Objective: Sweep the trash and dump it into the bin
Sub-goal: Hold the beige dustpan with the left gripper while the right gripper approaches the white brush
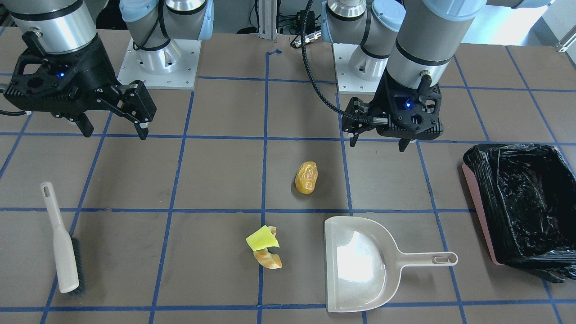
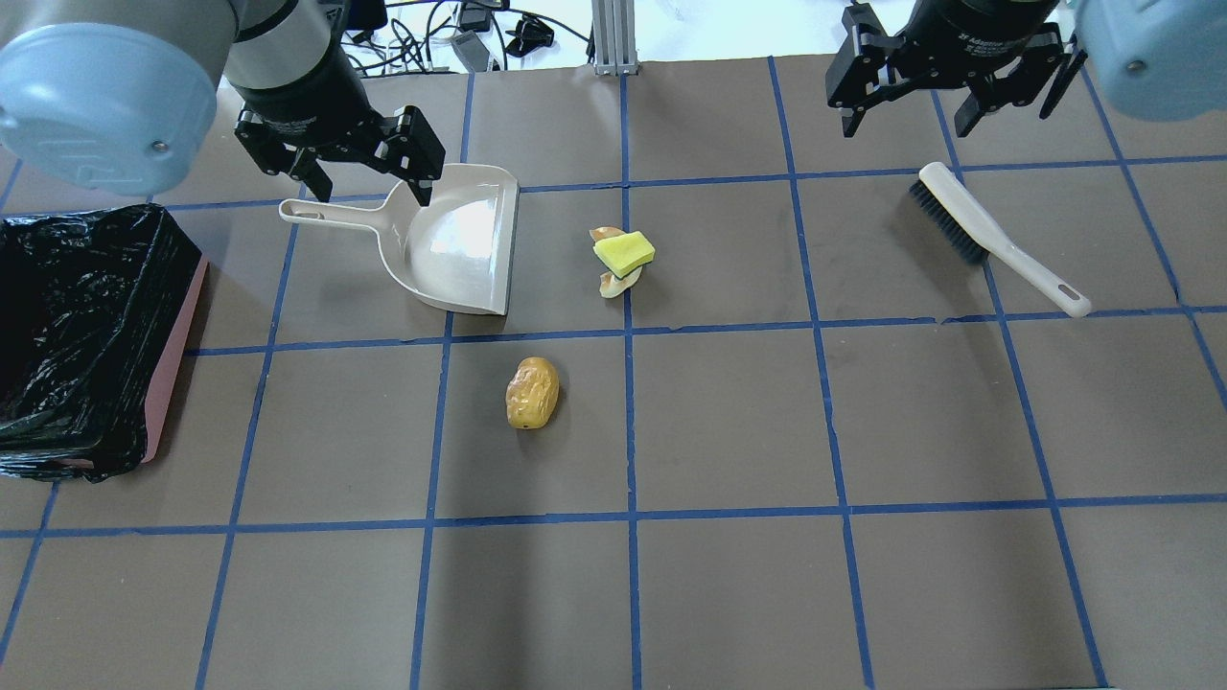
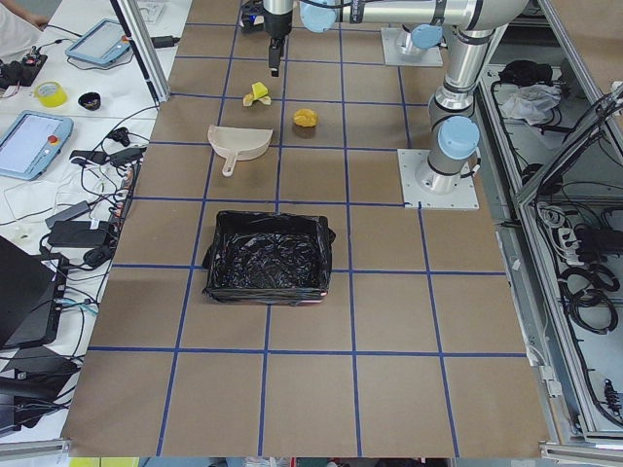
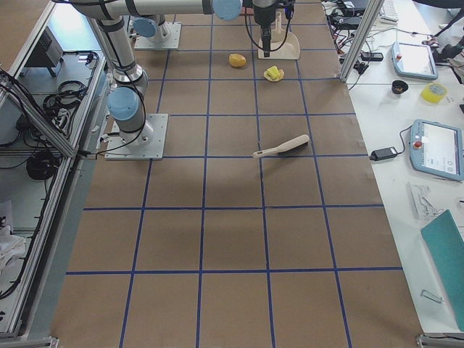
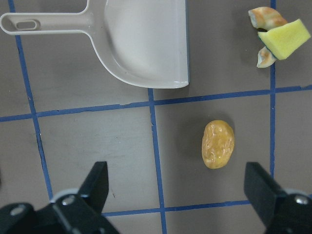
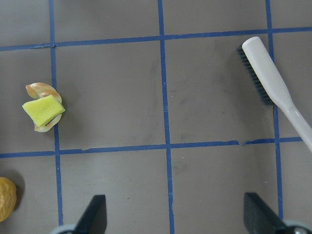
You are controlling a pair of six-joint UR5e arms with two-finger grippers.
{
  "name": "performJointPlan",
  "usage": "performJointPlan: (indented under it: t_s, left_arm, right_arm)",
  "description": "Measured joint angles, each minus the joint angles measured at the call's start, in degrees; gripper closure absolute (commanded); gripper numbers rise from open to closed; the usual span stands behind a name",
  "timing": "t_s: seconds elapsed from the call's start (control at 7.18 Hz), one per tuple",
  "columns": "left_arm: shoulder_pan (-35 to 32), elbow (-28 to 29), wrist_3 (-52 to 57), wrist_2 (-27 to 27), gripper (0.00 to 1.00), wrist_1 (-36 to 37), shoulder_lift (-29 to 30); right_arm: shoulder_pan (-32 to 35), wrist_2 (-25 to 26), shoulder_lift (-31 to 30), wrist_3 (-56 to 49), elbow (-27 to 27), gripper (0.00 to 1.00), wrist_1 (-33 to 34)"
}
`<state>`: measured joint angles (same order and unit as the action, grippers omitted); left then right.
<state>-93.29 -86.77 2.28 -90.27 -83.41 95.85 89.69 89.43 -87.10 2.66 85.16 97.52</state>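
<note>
The robot's right gripper will next take hold of the brush by its narrow white handle (image 1: 51,200) (image 6: 298,119) to sweep. The brush's head is wide and has dark bristles along its edge.
The glossy orange-yellow bun (image 1: 306,177) (image 2: 532,392) lies alone near mid-table. The yellow sponge block (image 1: 262,240) (image 2: 624,252) rests on the curved tan pastry piece (image 1: 268,259) (image 2: 618,281). The pink bin (image 1: 474,202) (image 2: 175,350) with its black bag stands at my left end. My left gripper (image 1: 378,144) (image 2: 369,192) (image 5: 176,195) is open and empty above the table, over the beige dustpan's handle side. My right gripper (image 1: 114,132) (image 2: 944,110) (image 6: 176,219) is open and empty, high near the brush.
The beige dustpan (image 1: 360,265) (image 2: 455,240) (image 5: 141,44) lies flat between bin and trash, its mouth towards the sponge. A white brush (image 1: 63,243) (image 2: 997,240) (image 6: 273,92) lies on the right side. Blue tape lines grid the brown table.
</note>
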Motion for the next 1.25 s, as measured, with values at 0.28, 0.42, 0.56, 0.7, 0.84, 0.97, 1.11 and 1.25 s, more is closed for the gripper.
performJointPlan:
  t_s: [0.28, 0.42, 0.56, 0.7, 0.84, 0.97, 1.11, 1.25]
  left_arm:
    - [0.0, -0.1, 0.0, 0.0, 0.00, 0.0, 0.1]
    - [-0.1, -0.1, -0.1, 0.0, 0.00, -0.1, 0.0]
    - [-0.2, 0.0, -0.2, 0.0, 0.00, -0.1, -0.1]
    - [-0.2, 0.1, -0.5, -0.1, 0.00, 0.1, -0.2]
    - [0.0, 0.4, -0.4, -0.3, 0.00, 0.2, -0.1]
    - [0.3, 0.6, -0.4, -0.5, 0.00, 0.2, 0.2]
    - [0.5, 0.5, -0.9, -0.4, 0.00, 1.2, 0.8]
    - [0.6, 0.3, -4.0, -0.4, 0.00, 3.5, 1.3]
  right_arm:
    - [0.0, 0.0, 0.1, -0.4, 0.1, 0.12, 0.0]
    - [0.0, 0.2, 0.1, -2.4, 0.4, 0.00, 0.1]
    - [0.0, 0.3, 0.1, -5.0, 1.4, 0.00, 0.3]
    - [-0.2, 0.3, 0.1, -6.3, 3.1, 0.00, 0.6]
    - [-0.7, 0.4, 0.1, -7.8, 4.6, 0.00, 0.7]
    - [-2.2, 0.5, 0.2, -9.8, 5.7, 0.00, 0.1]
    - [-5.0, 0.7, 0.4, -12.8, 7.5, 0.00, -0.7]
    - [-8.5, 1.7, 0.7, -18.6, 9.6, 0.00, -0.9]
